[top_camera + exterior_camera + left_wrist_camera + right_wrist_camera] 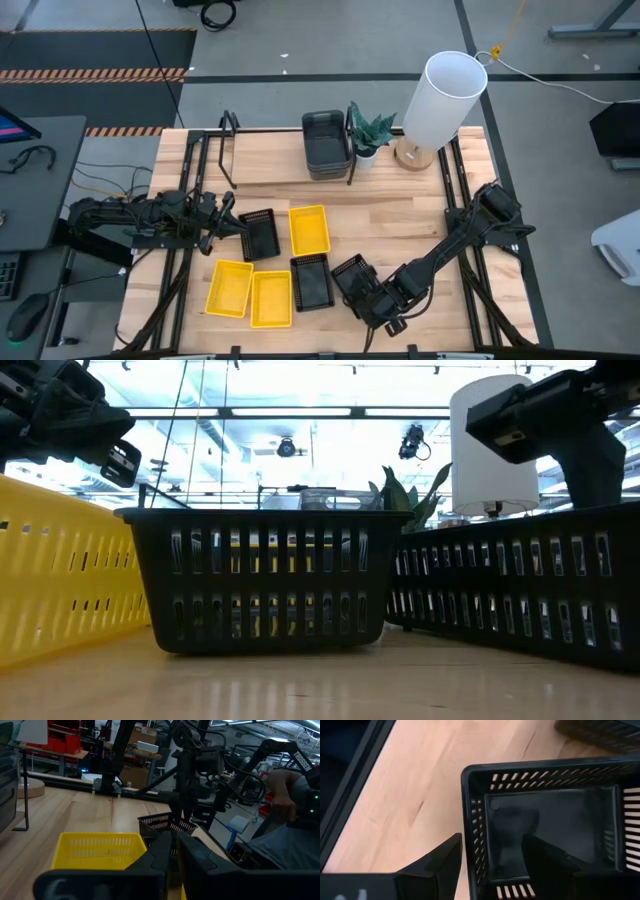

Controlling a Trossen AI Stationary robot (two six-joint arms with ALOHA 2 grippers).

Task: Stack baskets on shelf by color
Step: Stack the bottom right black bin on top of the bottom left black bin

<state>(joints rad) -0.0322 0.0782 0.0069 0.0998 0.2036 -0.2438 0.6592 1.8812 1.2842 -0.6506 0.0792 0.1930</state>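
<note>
Both fingers of my right gripper are still above the black basket's end rim [466, 815] and bottom, so it moves lower, before it closes on the basket.
Three dark grey baskets [326, 145] sit stacked on the shelf [270, 175] at the far side. Three yellow baskets [309, 229] [230, 288] [271, 298] and one black mesh basket [311, 282] rest on their bottoms on the table. My left gripper [240, 226] is shut above the left long side of a second black basket [262, 236]. My right gripper [365, 295] is open at the near end of the third black basket [350, 275]. Both fingers are still above its end rim, one over the outer side of the end wall [474, 845] and one over the inside. My left gripper hovers above the black basket's left long side, touching nothing [246, 228], coming level from the table's left. The gripper itself hides that side in the wrist view. The basket is on the table.
A white lamp [440, 100] and a small potted plant [368, 135] stand at the shelf's right end. The shelf's left half is bare board. A person's hand [282, 795] shows beyond the table's near side. The baskets lie close together at the table's middle and near side.
</note>
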